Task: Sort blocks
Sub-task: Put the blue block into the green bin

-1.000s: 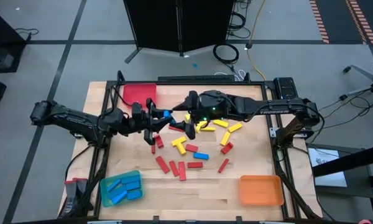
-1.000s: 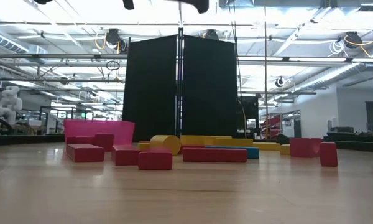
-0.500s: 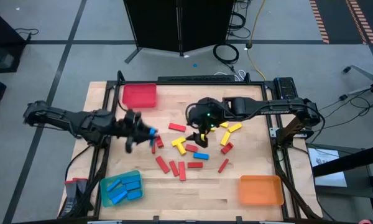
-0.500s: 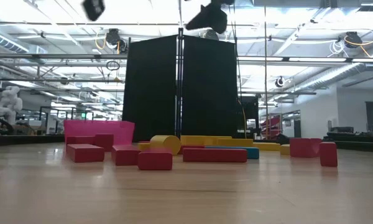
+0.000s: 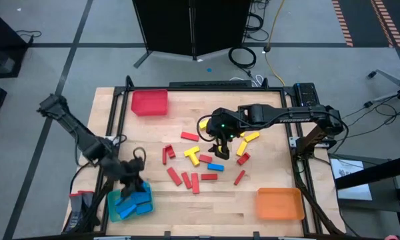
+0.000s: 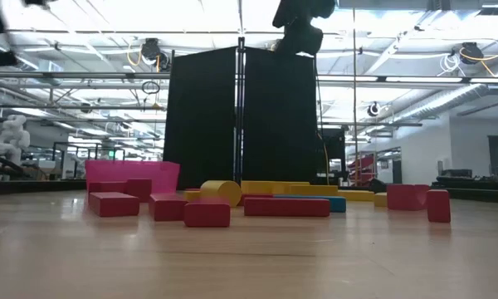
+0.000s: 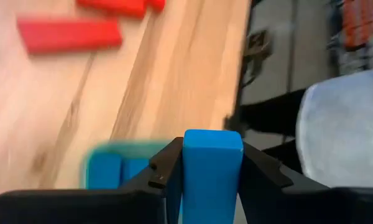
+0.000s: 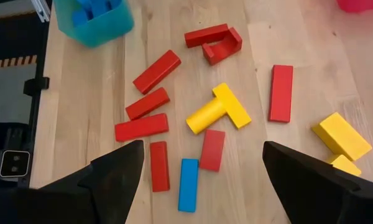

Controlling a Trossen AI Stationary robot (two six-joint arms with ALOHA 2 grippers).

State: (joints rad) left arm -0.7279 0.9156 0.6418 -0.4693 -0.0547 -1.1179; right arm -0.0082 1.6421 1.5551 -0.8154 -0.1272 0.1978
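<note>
The blue block stays held in my left gripper until it is lower in the tray. In the left wrist view the block now hangs above the tray's rim.
Red, yellow and blue blocks (image 5: 200,163) lie flat and scattered on the wooden table (image 5: 207,213). My left gripper (image 5: 128,189) hangs over the blue tray (image 5: 129,203) at the near left corner, shut on a blue block (image 7: 212,168). Several blue blocks lie in that tray. My right gripper (image 8: 205,180) stands open above the middle of the scatter, tipped down over a blue block (image 8: 188,185), a red block (image 8: 212,149) and two yellow blocks (image 8: 219,109) that form a T. It touches none of them. My left gripper pinches the blue block between its two fingers, which lie on its two long sides (image 7: 189,177). One end of the block (image 7: 212,140) sticks out past the fingertips. The fingers slant downward, and the block is lifted clear above the blue tray.
A red tray (image 5: 150,102) stands at the far left and an orange tray (image 5: 279,203) at the near right. More yellow blocks (image 5: 247,140) lie under the right arm. Bare wood stretches along the near edge between the blue and orange trays.
My left gripper has carried the blue block from the middle of the table toward the near left corner, sinking and rolling as it went, and is now over the blue tray. My right gripper has tipped downward and drawn back a little toward the table's right.
</note>
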